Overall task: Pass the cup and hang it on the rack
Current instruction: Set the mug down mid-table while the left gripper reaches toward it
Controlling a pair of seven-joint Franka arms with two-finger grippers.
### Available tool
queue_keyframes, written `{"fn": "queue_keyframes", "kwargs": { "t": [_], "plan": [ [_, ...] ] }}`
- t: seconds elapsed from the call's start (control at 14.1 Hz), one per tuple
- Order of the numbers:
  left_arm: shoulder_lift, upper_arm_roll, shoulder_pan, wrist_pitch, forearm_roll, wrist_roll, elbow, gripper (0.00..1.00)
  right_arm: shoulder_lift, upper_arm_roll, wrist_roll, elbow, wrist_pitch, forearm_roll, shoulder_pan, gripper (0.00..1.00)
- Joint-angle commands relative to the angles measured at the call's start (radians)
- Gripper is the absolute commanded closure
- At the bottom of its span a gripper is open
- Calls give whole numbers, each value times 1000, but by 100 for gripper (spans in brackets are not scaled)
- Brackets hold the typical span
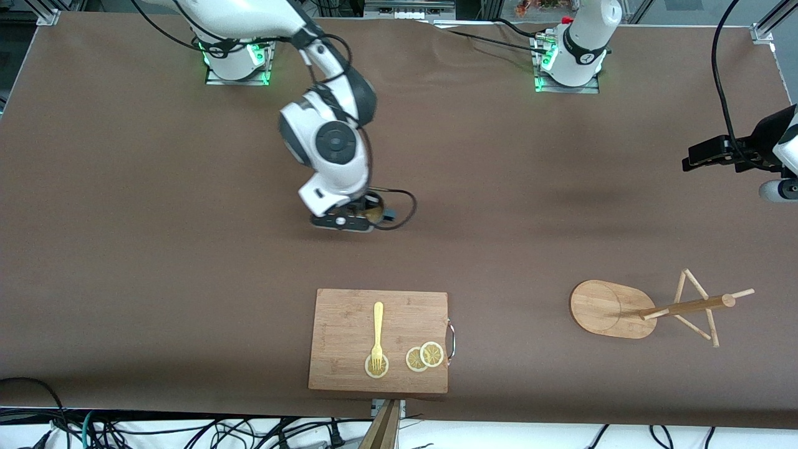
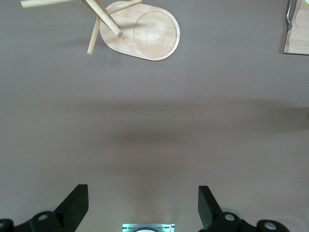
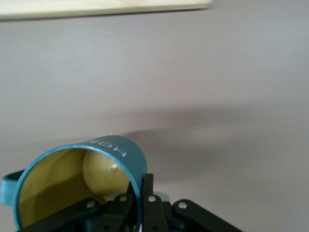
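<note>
My right gripper lowers the cup's base onto the tabletop, before releasing it, since the lower edge of the cup hangs above the tabletop.
The dark teal cup with a yellow inside is near the table's middle, farther from the front camera than the cutting board. My right gripper is shut on the cup's wall. In the right wrist view one finger is inside the cup and one outside, with the gripper on the rim. The cup's handle points sideways. The wooden rack stands toward the left arm's end of the table. My left gripper is open and empty, high over bare table, with the rack ahead of it.
A wooden cutting board lies near the table's front edge, with a yellow fork and lemon slices on it. Its corner shows in the left wrist view and its edge in the right wrist view.
</note>
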Motion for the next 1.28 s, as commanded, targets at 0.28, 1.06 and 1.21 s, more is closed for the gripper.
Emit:
{"fn": "queue_keyframes", "kwargs": {
  "t": [0.28,1.06,1.21],
  "plan": [
    [13,3,-4,-4,21,16,29,0,168,-14,180,117,212,-2,86,1],
    [41,0,-39,5,12,19,29,0,-93,-21,-180,172,-188,122,-135,0],
    [55,0,-81,2,11,21,31,0,-139,-26,-428,172,-332,162,-255,0]
  ]
}}
